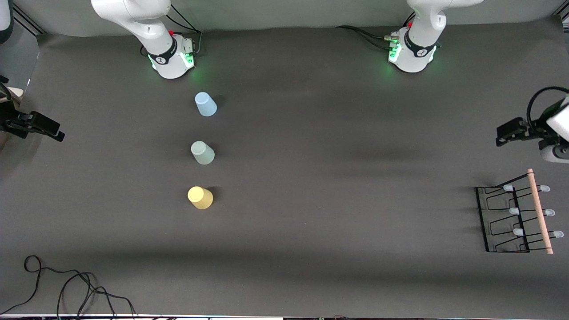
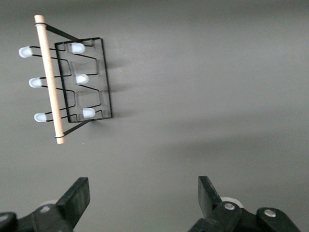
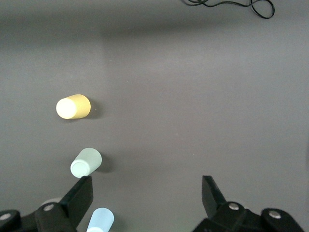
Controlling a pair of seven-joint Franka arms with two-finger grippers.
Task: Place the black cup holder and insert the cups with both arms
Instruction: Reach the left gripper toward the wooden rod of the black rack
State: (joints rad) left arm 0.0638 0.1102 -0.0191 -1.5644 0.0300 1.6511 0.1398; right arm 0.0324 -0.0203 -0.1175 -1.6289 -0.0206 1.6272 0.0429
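Next, to place the black cup holder (image 1: 482,218) for the cups, my left gripper grips the holder by its wooden rod (image 1: 539,209).
Three cups stand in a row, narrow end up, toward the right arm's end of the table: light blue (image 1: 205,104) nearest the bases, pale green (image 1: 202,152), then yellow (image 1: 200,198) nearest the front camera. My right gripper (image 1: 53,130) hangs open and empty at that table end; its wrist view shows the yellow cup (image 3: 73,107), green cup (image 3: 86,163) and blue cup (image 3: 100,220) below my open right gripper (image 3: 147,188). The black cup holder (image 1: 482,218) with its wooden rod (image 1: 539,209) lies at the left arm's end. Over the table beside it, my left gripper (image 1: 504,133) is open, apart from the holder (image 2: 106,77).
A loose black cable (image 1: 66,284) curls at the table corner nearest the front camera, at the right arm's end. The green-lit bases (image 1: 171,60) (image 1: 413,55) stand along the table's edge farthest from the camera. A dark grey mat (image 1: 338,186) covers the table between cups and holder.
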